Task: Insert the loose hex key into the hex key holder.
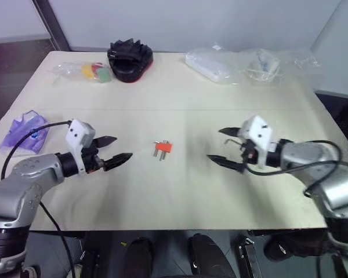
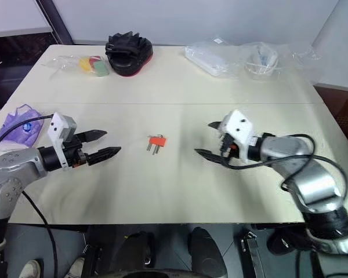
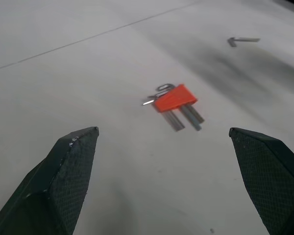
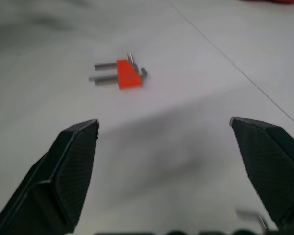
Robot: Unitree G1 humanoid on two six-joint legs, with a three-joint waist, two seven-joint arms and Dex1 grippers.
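Metal keys stick out along the sides of the holder. I should grab the holder next with my right gripper, by the wide end of its red block (image 1: pixel 170 148) (image 4: pixel 131 83).
The hex key holder (image 1: pixel 162 148), a small red-orange block with short dark keys sticking out, lies flat on the table midway between my two grippers. The loose hex key (image 3: pixel 242 40), a thin silver L-shaped rod, lies on the table beyond the holder, under my right gripper (image 1: pixel 214 144). That gripper is open and empty, pointing left toward the holder. To the holder's left, my left gripper (image 1: pixel 122 148) is also open and empty and points right at it. Both hover well above the tabletop, each a short way off the holder.
A black, red-rimmed round object (image 1: pixel 130 58) sits at the back of the cream table (image 1: pixel 174 191). Beside it lies a clear bag of coloured pieces (image 1: pixel 94 71). Clear plastic packages (image 1: pixel 220 63) lie at the back right, and a purple bag (image 1: pixel 24 130) at the left edge.
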